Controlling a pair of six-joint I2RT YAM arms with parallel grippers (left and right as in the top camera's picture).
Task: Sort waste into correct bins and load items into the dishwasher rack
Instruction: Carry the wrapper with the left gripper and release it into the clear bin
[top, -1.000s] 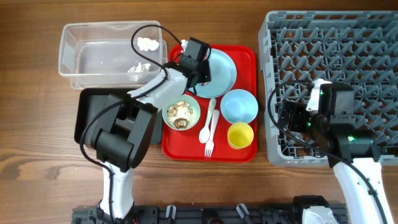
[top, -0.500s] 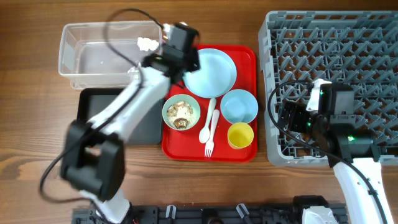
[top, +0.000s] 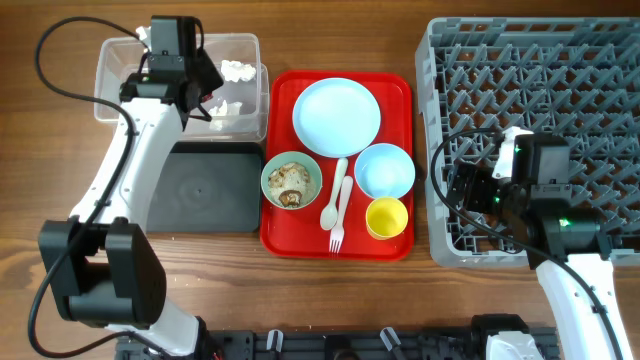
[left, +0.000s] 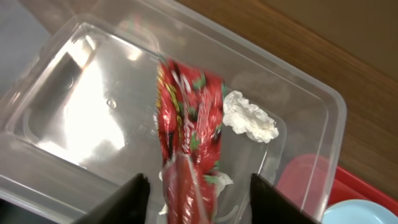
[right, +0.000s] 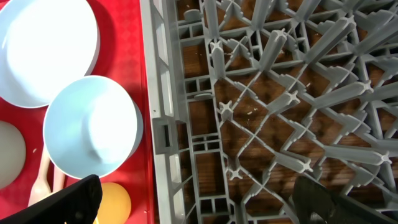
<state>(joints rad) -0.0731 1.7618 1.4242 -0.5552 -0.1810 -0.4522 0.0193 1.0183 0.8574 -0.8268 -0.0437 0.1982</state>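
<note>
I should next take the yellow cup (top: 387, 217) by its rim with my left gripper, so that its base stays free for my right gripper.
My left gripper (top: 197, 82) hangs over the clear tub (top: 112, 112), open (left: 196, 200). The red snack wrapper (left: 186, 124) is blurred, loose between the wide jaws above the tub floor; in the overhead view it is hidden. White tissue pieces (top: 237, 70) lie in the tub (left: 250, 118). The pale green bowl (top: 291, 181) holds brown scraps. The light blue plate (top: 337, 116), blue bowl (top: 385, 170), yellow cup (top: 387, 217), spoon (top: 334, 195) and fork (top: 342, 218) sit on the red tray (top: 396, 86). My right gripper (top: 465, 190) is open and empty over the left edge of the grey rack (top: 560, 100).
The black tray (top: 200, 190) lies in front of the tub, left of the red tray. In the right wrist view the open jaws (right: 202, 202) straddle the rack wall (right: 163, 134), with the blue bowl (right: 90, 127) and yellow cup (right: 115, 202) at left.
My left arm swung from the blue plate on the red tray leftward to over the clear tub, carrying the red wrapper. The plate is now uncovered. The right arm has not moved.
</note>
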